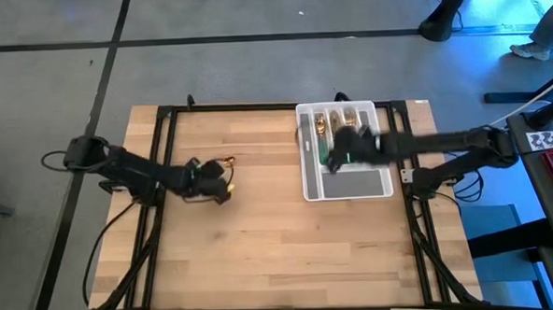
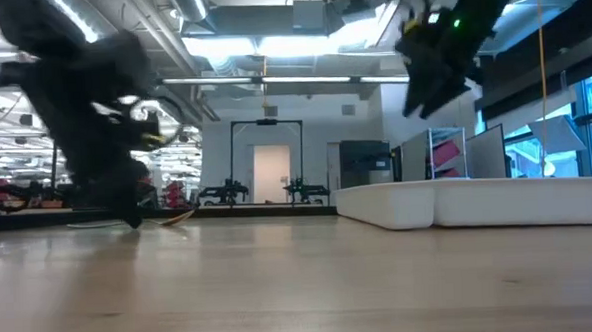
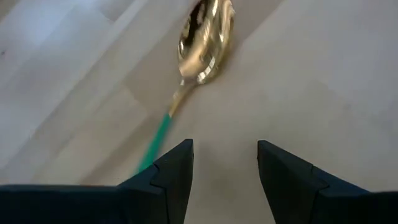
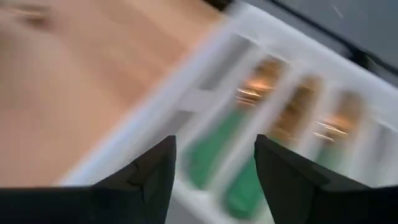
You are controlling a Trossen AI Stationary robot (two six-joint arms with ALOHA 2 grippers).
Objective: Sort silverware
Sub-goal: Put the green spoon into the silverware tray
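The left gripper will next grab the spoon by its green handle, beside the spoon's neck, to sort it into the tray.
A spoon with a gold bowl and a slim green handle lies flat on the wooden table left of centre. My left gripper hangs low just near of it, open, with only bare table between its fingers. The grey-white slotted tray stands at the far right. Several pieces of green-handled silverware lie in its long slots. My right gripper hangs above the tray, open and holding nothing. My left gripper comes slanting down at the table. The free end of the spoon's green handle runs out of sight behind the outer side of one finger. I cannot tell whether that finger touches it.
A black frame runs along the table's left, far and right sides. Bare wood fills the middle and near half of the table. The tray's wide near compartment holds nothing I can make out.
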